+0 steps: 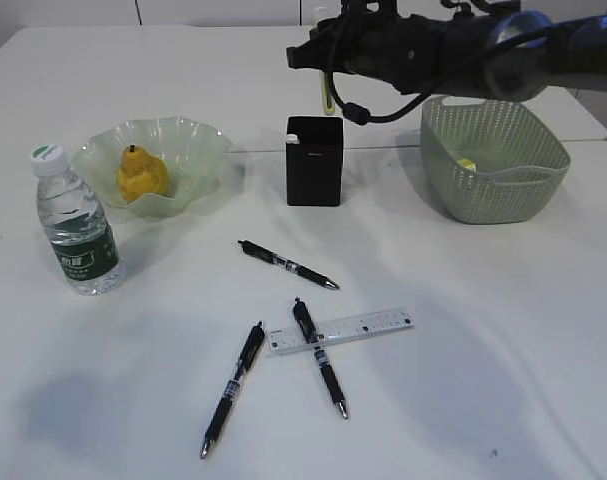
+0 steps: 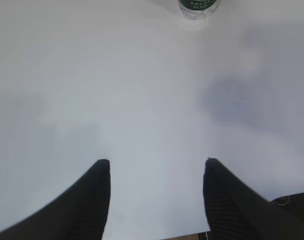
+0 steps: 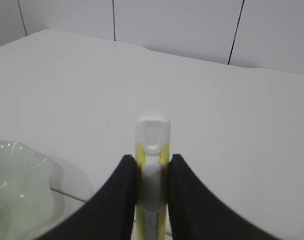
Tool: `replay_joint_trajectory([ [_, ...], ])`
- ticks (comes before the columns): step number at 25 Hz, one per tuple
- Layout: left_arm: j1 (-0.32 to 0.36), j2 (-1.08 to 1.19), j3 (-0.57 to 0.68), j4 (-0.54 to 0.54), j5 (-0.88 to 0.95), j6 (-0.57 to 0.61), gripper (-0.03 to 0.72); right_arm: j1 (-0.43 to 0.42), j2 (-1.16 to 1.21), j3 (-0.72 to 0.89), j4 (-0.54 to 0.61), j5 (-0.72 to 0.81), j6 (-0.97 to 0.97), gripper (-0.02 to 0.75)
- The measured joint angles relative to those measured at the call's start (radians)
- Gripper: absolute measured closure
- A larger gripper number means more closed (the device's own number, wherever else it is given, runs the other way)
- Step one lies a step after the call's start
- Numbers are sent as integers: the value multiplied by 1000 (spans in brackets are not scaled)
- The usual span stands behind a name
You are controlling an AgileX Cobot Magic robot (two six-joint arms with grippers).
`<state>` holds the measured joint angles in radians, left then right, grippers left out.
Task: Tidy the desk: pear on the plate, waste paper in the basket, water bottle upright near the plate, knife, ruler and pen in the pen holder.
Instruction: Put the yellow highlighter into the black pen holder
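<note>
The yellow knife's lower end (image 1: 329, 111) hangs above the black pen holder's back rim, so my right gripper now lowers the knife into the holder before releasing it.
In the right wrist view my right gripper (image 3: 152, 159) is shut on the yellow knife (image 3: 152, 142), whose white slider end sticks out past the fingertips. In the exterior view the knife (image 1: 327, 97) hangs upright just above and behind the black pen holder (image 1: 314, 165). The pear (image 1: 141, 176) lies in the green plate (image 1: 198, 145). The water bottle (image 1: 78, 228) stands upright left of the plate. Yellow waste paper (image 1: 467, 163) lies in the basket (image 1: 503, 190). Three pens (image 1: 288, 265) (image 1: 233, 388) (image 1: 320, 358) and the ruler (image 1: 363, 325) lie on the desk (image 1: 483, 330). My left gripper (image 2: 157, 162) is open over bare desk.
One pen lies across the ruler's left end. The right arm (image 1: 453, 45) reaches in from the upper right, over the basket. The bottle's base (image 2: 197, 6) shows at the top of the left wrist view, and the plate's rim (image 3: 11, 170) at the lower left of the right wrist view.
</note>
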<state>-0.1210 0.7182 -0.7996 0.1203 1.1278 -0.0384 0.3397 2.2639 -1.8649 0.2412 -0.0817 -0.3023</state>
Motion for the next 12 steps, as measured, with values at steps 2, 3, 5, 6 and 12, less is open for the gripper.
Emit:
replay_joint_trajectory([
  [2, 0, 0, 0, 0, 0, 0, 276, 0, 14, 0, 0, -6, -2, 560],
  [3, 0, 0, 0, 0, 0, 0, 276, 0, 20, 0, 0, -11, -2, 560],
  [5, 0, 0, 0, 0, 0, 0, 276, 0, 35, 0, 0, -16, -2, 560],
  [6, 0, 0, 0, 0, 0, 0, 277, 2, 43, 0, 0, -17, -2, 560],
  [12, 0, 0, 0, 0, 0, 0, 281, 21, 87, 0, -2, -67, -2, 560],
])
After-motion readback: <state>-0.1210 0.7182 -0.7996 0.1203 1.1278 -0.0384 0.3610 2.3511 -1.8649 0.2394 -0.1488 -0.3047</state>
